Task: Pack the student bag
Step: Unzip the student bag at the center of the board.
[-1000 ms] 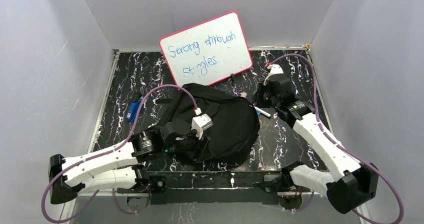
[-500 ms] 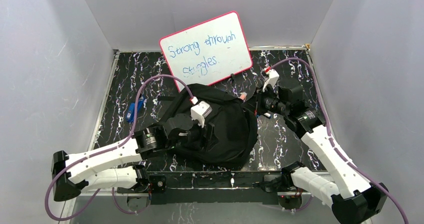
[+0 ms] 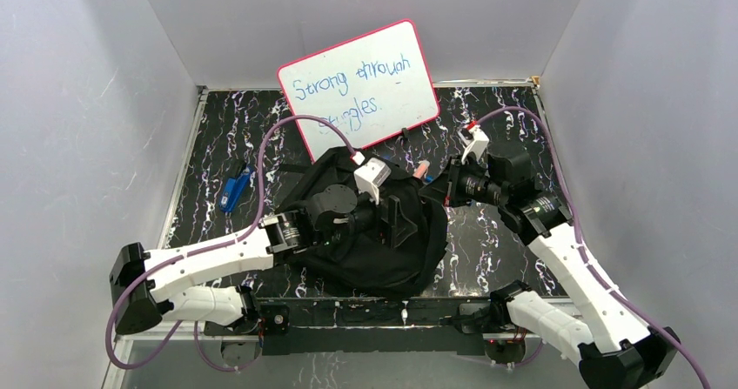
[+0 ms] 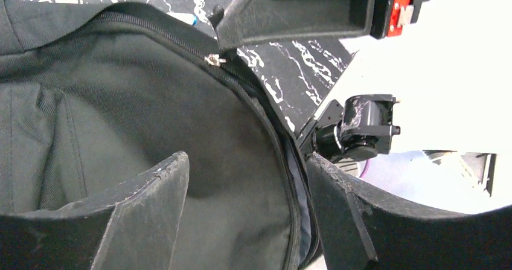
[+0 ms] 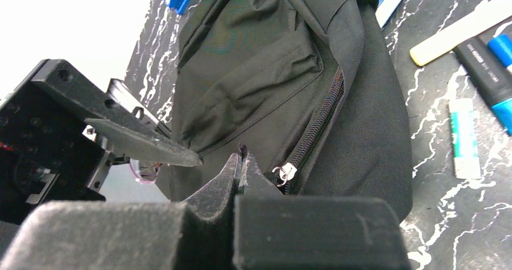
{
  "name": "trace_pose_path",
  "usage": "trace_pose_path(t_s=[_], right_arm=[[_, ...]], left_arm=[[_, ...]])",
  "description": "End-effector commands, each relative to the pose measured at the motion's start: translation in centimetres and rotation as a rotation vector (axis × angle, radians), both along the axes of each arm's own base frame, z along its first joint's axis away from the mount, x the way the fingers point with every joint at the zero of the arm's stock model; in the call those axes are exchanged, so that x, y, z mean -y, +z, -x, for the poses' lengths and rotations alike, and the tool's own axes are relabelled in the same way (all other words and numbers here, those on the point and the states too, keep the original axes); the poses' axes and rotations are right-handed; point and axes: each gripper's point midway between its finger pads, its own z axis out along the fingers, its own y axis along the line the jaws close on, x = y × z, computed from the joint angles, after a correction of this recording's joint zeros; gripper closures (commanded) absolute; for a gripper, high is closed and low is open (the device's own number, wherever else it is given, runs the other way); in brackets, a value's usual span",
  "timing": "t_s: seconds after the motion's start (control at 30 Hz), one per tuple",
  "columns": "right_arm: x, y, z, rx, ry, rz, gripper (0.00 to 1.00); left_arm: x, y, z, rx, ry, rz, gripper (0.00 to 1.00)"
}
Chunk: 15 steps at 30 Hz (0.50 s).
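Observation:
The left gripper needs to grab the bag's unzipped edge (image 4: 293, 182) behind the slider (image 4: 215, 60) next, so that it steadies the unzipping and holds the bag open for packing.
The student bag (image 3: 374, 250) is a black backpack lying in the middle of the table. My left gripper (image 3: 399, 219) hovers over its right side, open; in the left wrist view (image 4: 247, 209) its fingers (image 4: 151, 203) straddle the zipper edge and the grey lining (image 4: 300, 191). My right gripper (image 3: 433, 191) is at the bag's right edge. In the right wrist view (image 5: 240, 161) it is shut on a small black pull tab (image 5: 242, 150) beside the silver zipper slider (image 5: 285, 172). That slider also shows in the left wrist view (image 4: 214, 58).
A whiteboard (image 3: 358, 83) with blue writing leans on the back wall. A blue object (image 3: 233, 189) lies left of the bag. Markers (image 5: 489, 70), a cream stick (image 5: 465, 28) and a small white piece (image 5: 465, 138) lie right of the bag.
My left gripper has moved forward and right over the bag. My right gripper has swung left from the markers to the bag's edge and shut on the pull tab.

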Motion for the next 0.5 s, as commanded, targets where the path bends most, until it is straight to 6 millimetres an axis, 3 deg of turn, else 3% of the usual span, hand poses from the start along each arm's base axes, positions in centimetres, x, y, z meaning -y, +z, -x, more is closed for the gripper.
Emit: trace_pose_path(t_s=[0.0,0.17,0.47], right_arm=[[-0.5,3.5,1.0,0.019,0.009,-0.113,1.00],[-0.3,3.9,1.1,-0.035,-0.052,-0.164,1.00],[-0.6,4.7,1.5,-0.051,-0.047,-0.202,1.00]], left_arm=[[1.0,2.7,-1.0,0.008,0.074,0.124,0.30],[1.2,1.8,-1.8,-0.018,0.167,0.142,0.26],[2.0,-0.1,-1.3,-0.024,0.161,0.098,0.26]])
